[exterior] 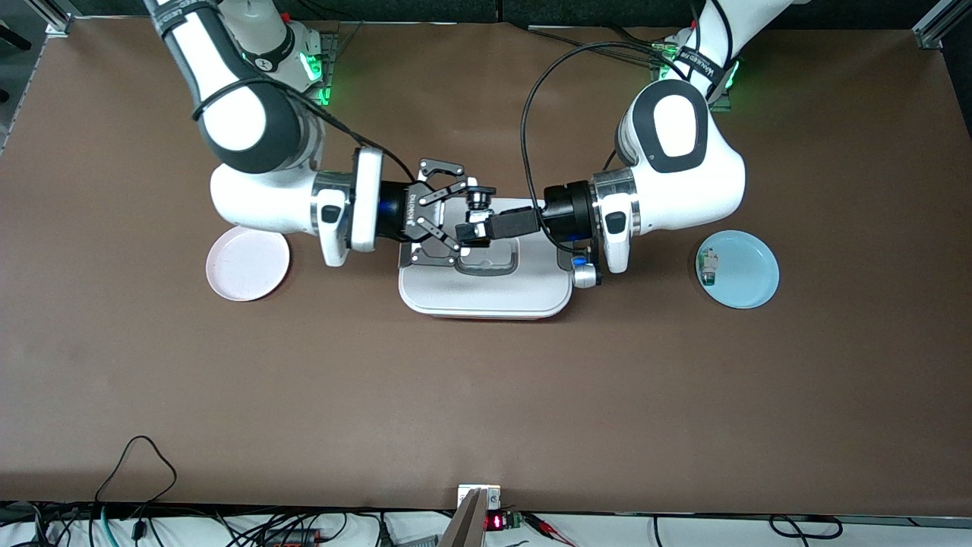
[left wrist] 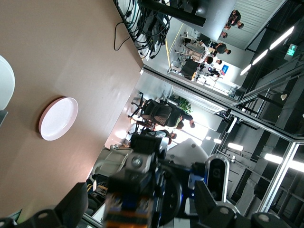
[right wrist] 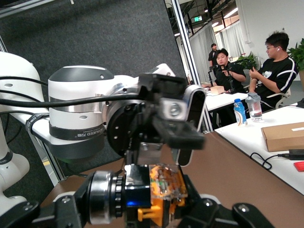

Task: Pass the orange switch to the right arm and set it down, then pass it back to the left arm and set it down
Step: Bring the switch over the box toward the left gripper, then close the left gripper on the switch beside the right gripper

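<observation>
My left gripper grabs the orange switch by its middle body [exterior: 478, 216] next, to take it over for placing.
The orange switch [exterior: 475, 207] hangs in the air over the white lidded box [exterior: 486, 292] at the middle of the table. My right gripper [exterior: 469, 216] is shut on it lengthwise, one finger against its round black end and one against its orange end. In the right wrist view the switch [right wrist: 152, 190] lies across between the right gripper's [right wrist: 137, 205] fingers. My left gripper [exterior: 474, 226] meets it from the left arm's end, over the box. In the left wrist view the left gripper [left wrist: 142, 205] stands open, with gaps on both sides of the blurred switch [left wrist: 128, 209].
A pale pink plate [exterior: 247, 264] lies on the table toward the right arm's end and also shows in the left wrist view [left wrist: 58, 118]. A light blue plate [exterior: 748, 270] toward the left arm's end holds a tiny white-and-green component [exterior: 708, 266]. Cables lie along the table edge nearest the front camera.
</observation>
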`<state>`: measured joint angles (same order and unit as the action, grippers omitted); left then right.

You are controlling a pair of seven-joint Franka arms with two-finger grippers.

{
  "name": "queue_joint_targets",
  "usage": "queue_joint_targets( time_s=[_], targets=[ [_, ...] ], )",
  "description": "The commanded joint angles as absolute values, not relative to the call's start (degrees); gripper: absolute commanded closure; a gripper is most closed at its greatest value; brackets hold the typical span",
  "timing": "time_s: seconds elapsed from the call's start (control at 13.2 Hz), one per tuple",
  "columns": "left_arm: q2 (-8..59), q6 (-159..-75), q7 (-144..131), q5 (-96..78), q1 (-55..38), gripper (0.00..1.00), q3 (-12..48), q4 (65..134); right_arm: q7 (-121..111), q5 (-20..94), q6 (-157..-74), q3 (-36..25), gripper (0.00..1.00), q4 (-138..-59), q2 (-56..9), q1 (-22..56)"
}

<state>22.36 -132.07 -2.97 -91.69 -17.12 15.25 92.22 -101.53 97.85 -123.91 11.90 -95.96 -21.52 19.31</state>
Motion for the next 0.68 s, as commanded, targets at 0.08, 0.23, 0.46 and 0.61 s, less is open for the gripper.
queue_joint_targets(
  time_s=[0.08, 0.23, 0.46, 0.61],
  targets=[
    [23.12, -131.05, -1.85, -92.64, -15.56, 0.04, 15.03, 91.05, -101.43, 99.32, -125.15, 12.22, 0.81, -95.19, -21.97, 19.33],
    [22.85, -129.3, -1.5, -92.37, -15.03, 0.04, 14.94, 91.67, -101.43, 100.63, -125.95, 12.3, 0.82, -95.19, -21.97, 19.77],
    [22.76, -129.11, -1.32, -92.37, -14.94, 0.14, 14.94, 91.76, -101.51, 100.9, -126.04, 12.48, 0.82, -95.19, -21.97, 19.78],
    [22.15, -129.11, -1.23, -92.37, -15.2, 0.36, 15.03, 92.28, -101.51, 100.9, -125.95, 12.48, 0.81, -95.19, -21.97, 19.78]
  ],
)
